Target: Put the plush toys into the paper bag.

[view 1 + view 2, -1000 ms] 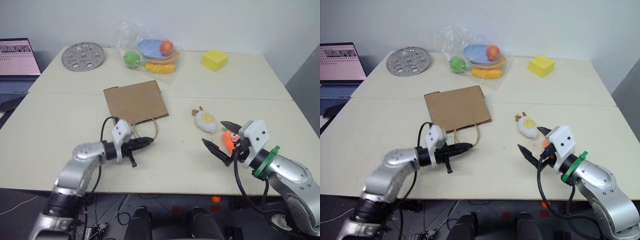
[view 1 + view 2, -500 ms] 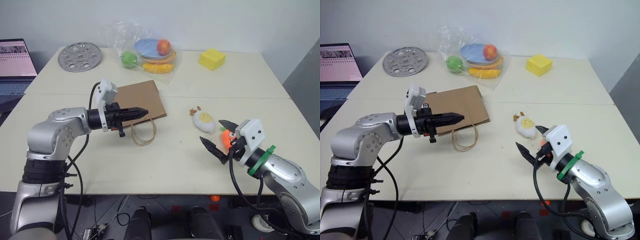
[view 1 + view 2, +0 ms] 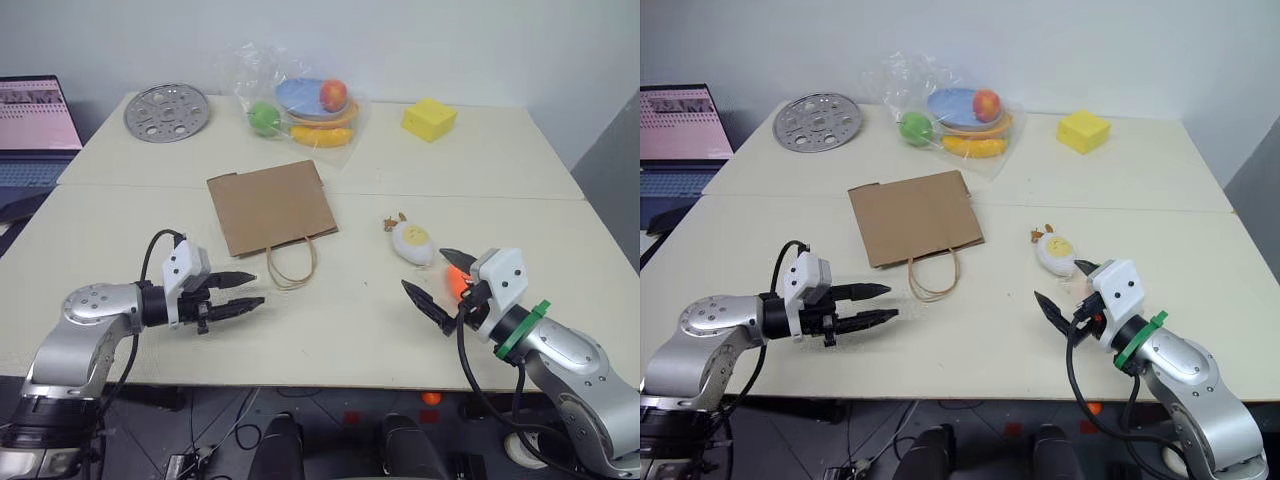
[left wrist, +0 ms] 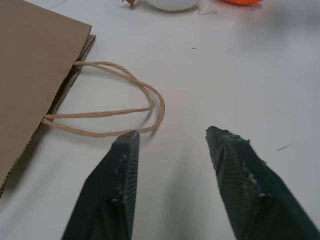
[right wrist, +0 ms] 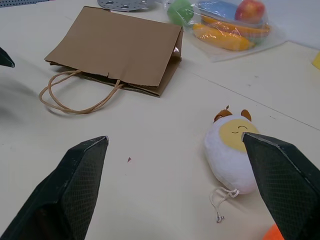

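The left gripper pinches the upper twisted handle (image 3: 312, 270) next, its loop out past the paper bag's opening, since the paper bag (image 3: 270, 205) lies flat on the tabletop.
The brown paper bag (image 3: 270, 205) lies flat on the table, its two loop handles (image 3: 290, 264) spread toward me. My left gripper (image 3: 258, 288) hovers low just left of the handles, open and empty; in the left wrist view one finger (image 4: 122, 165) ends close to a handle loop (image 4: 155, 102). The white egg plush (image 3: 411, 241) lies right of the bag. The orange carrot plush (image 3: 457, 281) sits close behind my right gripper (image 3: 422, 267), mostly hidden by it. The right gripper is wide open, pointing toward the egg (image 5: 229, 150) and the bag (image 5: 120, 50), and holds nothing.
At the back stand a clear plastic bag of fruit with a blue plate (image 3: 300, 105), a yellow sponge block (image 3: 428, 119) and a perforated metal disc (image 3: 165, 112). A laptop (image 3: 35, 125) sits off the table's left edge. A seam crosses the table under the back part of the paper bag.
My left gripper, shut before, swung up over the bag, then came back down and left of the handles, and has opened. The right gripper stayed put and open.
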`<control>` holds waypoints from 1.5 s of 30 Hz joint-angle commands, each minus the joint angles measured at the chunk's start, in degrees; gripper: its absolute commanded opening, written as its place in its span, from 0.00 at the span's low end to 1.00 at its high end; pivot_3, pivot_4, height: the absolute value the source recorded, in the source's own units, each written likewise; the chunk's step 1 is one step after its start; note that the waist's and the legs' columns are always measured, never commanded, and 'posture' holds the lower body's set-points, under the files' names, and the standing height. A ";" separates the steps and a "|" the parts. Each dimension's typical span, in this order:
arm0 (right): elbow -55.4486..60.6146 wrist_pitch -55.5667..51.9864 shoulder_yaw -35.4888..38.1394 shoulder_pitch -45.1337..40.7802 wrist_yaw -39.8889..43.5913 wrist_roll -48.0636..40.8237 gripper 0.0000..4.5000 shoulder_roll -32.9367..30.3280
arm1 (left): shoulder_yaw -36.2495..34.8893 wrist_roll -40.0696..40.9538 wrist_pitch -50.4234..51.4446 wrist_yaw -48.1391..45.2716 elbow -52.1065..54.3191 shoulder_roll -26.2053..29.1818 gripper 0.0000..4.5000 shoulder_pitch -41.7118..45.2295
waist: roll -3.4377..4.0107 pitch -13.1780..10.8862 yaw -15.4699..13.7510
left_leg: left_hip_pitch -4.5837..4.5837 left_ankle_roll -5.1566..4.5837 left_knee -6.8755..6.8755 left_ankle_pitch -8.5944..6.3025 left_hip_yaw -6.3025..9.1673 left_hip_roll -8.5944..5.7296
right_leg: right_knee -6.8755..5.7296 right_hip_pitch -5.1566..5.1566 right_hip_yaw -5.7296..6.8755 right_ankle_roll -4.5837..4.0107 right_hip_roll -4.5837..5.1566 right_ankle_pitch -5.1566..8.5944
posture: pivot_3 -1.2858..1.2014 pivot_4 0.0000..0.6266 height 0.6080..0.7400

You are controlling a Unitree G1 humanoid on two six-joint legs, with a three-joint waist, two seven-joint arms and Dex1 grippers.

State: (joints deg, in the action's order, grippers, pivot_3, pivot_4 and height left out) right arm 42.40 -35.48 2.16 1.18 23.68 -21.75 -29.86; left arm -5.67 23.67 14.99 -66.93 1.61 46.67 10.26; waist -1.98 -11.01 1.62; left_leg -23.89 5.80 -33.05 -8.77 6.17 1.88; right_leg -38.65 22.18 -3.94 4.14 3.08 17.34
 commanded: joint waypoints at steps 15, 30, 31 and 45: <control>2.54 -0.72 1.47 0.11 -1.19 -1.11 1.00 1.46 | 9.83 -6.60 -5.61 -6.48 -13.46 -3.73 0.75 11.66 | 0.00 0.00 0.20 | 0.00 -0.01 0.05 0.00 0.04 0.00 | -0.11 0.04 0.05 0.26 -0.02 -0.15 | 0.52 0.24 1.00; 3.36 -1.61 1.98 0.80 -2.34 -1.17 1.00 2.24 | 15.91 -13.45 -13.13 -9.58 -22.67 -8.27 0.75 19.74 | 0.00 0.00 0.23 | 0.00 -0.01 0.04 0.00 0.04 0.00 | -0.13 0.03 0.05 0.28 -0.03 -0.18 | 0.52 0.24 1.00; 3.33 -1.55 1.92 0.79 -2.44 -1.12 1.00 2.32 | 16.76 -14.12 -12.11 -10.39 -23.80 -8.23 0.75 20.71 | 0.00 0.00 0.23 | 0.01 -0.01 0.04 0.00 0.04 0.00 | -0.14 0.03 0.05 0.28 -0.03 -0.18 | 0.52 0.24 1.00; 2.89 -1.68 1.48 0.09 -3.25 -0.85 1.00 3.81 | 21.61 -16.08 -0.25 -23.93 -31.04 -6.50 0.75 30.02 | 0.00 0.00 0.64 | 0.03 -0.01 0.03 0.00 0.06 0.00 | -0.20 0.03 0.07 0.30 -0.04 -0.17 | 0.52 0.24 1.00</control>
State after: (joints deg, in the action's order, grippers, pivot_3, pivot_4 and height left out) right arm 43.34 -37.57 3.20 1.70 20.85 -22.06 -26.23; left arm 14.90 7.97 14.49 -88.83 -29.32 39.41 40.02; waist -1.98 -11.01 2.26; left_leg -23.87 5.79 -33.02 -8.77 6.26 1.88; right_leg -38.86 22.21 -3.85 4.43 3.03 17.16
